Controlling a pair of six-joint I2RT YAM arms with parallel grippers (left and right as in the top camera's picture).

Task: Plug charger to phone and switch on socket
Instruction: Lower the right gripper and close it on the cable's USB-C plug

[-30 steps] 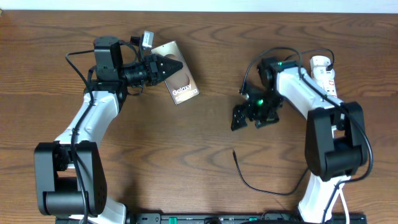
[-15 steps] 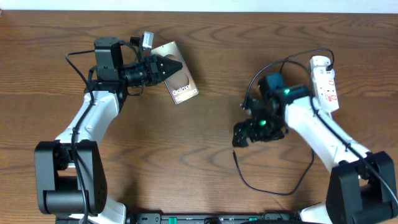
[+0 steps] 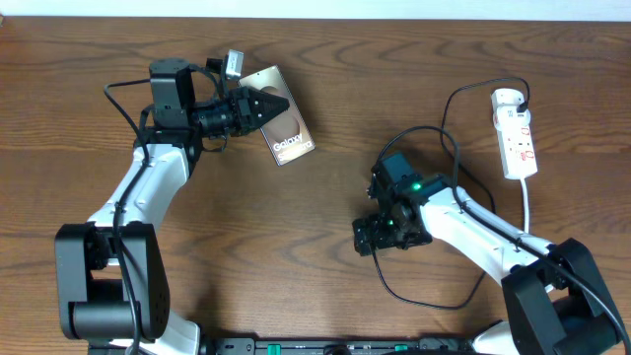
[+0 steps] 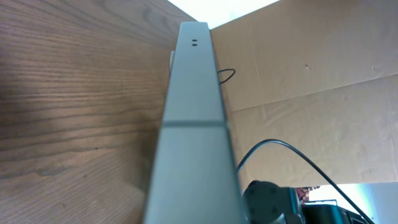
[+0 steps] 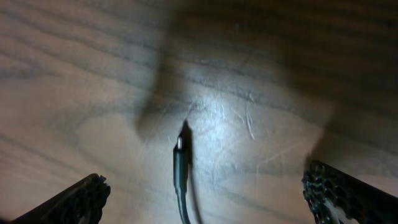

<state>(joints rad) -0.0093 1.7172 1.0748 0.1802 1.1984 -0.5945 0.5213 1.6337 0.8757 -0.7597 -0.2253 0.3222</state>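
My right gripper grabs the charger connector by its black body behind the metal tip (image 5: 180, 168) next, which leaves the connector's tip free to plug into the phone.
The phone (image 3: 292, 135), bronze with white "Galaxy" lettering, is at the back left. My left gripper (image 3: 268, 106) is shut on its left long edge. In the left wrist view the phone (image 4: 194, 118) shows edge-on as a grey slab. The white socket (image 3: 517, 138) lies at the far right. The charger's black plug (image 3: 524, 97) sits at its far end. The thin black charger cable (image 3: 426, 302) loops across the table. My right gripper (image 3: 379, 237) is open, low over the connector tip. In the right wrist view the tip (image 5: 181, 145) lies on the wood between my open fingers (image 5: 208, 198).
The socket's thick white cord (image 3: 530, 212) runs toward the front right, beside my right arm. A cardboard wall (image 4: 311, 81) stands beyond the table's edge in the left wrist view. Black robot cables hang at both arms.
My right arm has swung from near the socket toward the front left and now sits over the charger's loose tip. The left gripper and phone have not moved.
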